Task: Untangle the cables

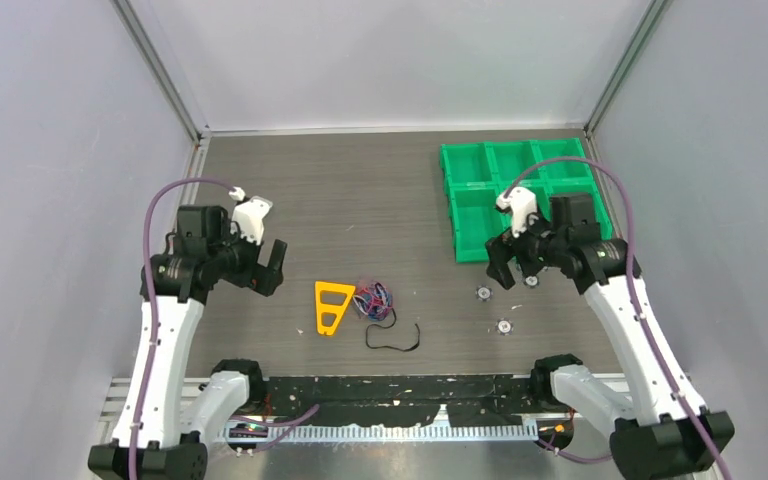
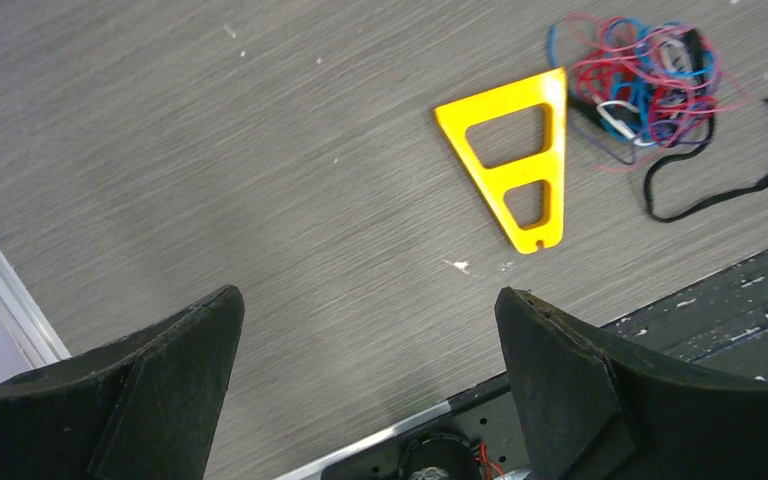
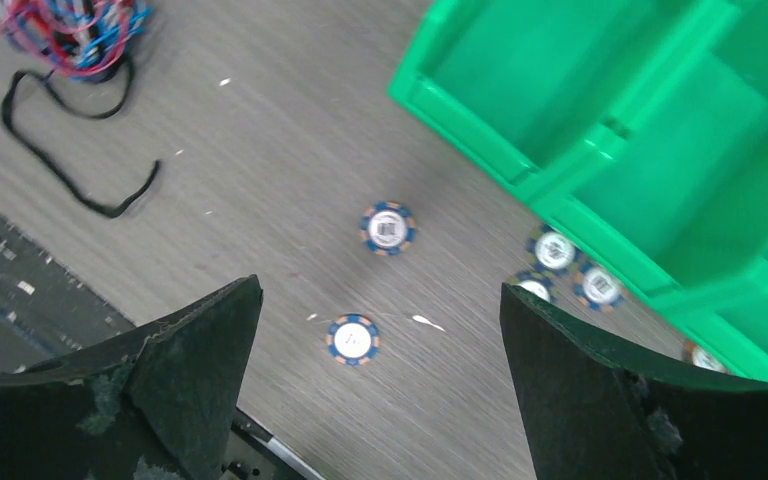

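The right gripper grabs the tangle by its nearest side next, which leaves the opposite loops open for my left gripper.
A tangle of red, blue and black cables (image 1: 373, 299) lies mid-table, with a loose black cable (image 1: 395, 338) trailing toward the near edge. The tangle also shows in the left wrist view (image 2: 645, 85) and at the top left of the right wrist view (image 3: 70, 30). My left gripper (image 1: 270, 268) hovers open and empty to the left of the tangle; in its own view (image 2: 365, 345) only bare table lies between the fingers. My right gripper (image 1: 515, 262) hovers open and empty to the right, above poker chips (image 3: 353, 338).
A yellow triangular plastic frame (image 1: 331, 305) lies just left of the tangle. A green compartment tray (image 1: 520, 195) stands at the back right. Several blue-and-white poker chips (image 1: 483, 292) lie in front of it. A black taped strip (image 1: 400, 388) runs along the near edge.
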Tool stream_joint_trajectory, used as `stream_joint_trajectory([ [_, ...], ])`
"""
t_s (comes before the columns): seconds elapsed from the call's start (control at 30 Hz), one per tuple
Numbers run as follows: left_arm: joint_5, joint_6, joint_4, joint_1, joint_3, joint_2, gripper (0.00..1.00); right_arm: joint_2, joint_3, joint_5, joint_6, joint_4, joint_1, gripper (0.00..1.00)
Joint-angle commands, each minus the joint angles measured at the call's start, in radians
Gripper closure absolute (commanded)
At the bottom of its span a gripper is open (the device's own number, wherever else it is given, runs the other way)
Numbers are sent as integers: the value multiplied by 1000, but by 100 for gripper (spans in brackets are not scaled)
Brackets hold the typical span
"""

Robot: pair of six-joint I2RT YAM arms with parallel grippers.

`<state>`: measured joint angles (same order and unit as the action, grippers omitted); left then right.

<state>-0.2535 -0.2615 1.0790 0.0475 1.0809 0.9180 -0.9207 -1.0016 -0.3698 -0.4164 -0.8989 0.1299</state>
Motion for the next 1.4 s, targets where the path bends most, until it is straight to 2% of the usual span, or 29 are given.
stream_joint_trajectory([
  [0.0, -81, 20, -35, 2, 24, -91, 1, -90, -43, -29, -30, 15, 135, 5],
  [0.27, -4, 50, -38, 2, -15, -177, 1, -270, -65, 2, -19, 143, 467, 5],
  [0.47, 9, 78, 16, -13, -21, -179, 1, -408, -27, -8, 68, 374, 648, 5],
  [0.63, -10, 81, 25, -30, -44, -194, 1, -560, -9, 34, 79, 510, 728, 5],
  [0.87, -81, 72, -4, -39, -63, -200, 1, -738, -43, 13, 147, 712, 750, 1],
  [0.9, -90, 63, -12, -38, -67, -203, 1, -768, -55, -1, 156, 725, 752, 3],
  [0.97, -105, 42, -42, -39, -76, -214, 1, -814, -83, -15, 174, 743, 754, 16],
  [1.0, -108, 32, -60, -38, -82, -221, 1, -839, -103, -14, 177, 743, 754, 27],
  [1.03, -111, 20, -80, -38, -90, -229, 1, -847, -110, -14, 173, 741, 751, 33],
  [1.07, -113, 8, -96, -38, -97, -233, 1, -857, -124, -21, 171, 733, 747, 50],
  [1.1, -115, -5, -110, -38, -101, -235, 1, -856, -132, -33, 171, 728, 732, 59],
  [1.13, -122, -15, -121, -38, -102, -234, 1, -852, -158, -63, 176, 704, 720, 81],
  [1.17, -143, -30, -124, -38, -101, -230, 1, -847, -174, -81, 193, 667, 696, 88],
  [1.2, -178, -46, -124, -38, -99, -224, 1, -828, -213, -121, 209, 647, 680, 93],
  [1.37, -429, -76, -211, -26, -127, -214, 1, -722, -329, -283, 321, 519, 562, 95],
])
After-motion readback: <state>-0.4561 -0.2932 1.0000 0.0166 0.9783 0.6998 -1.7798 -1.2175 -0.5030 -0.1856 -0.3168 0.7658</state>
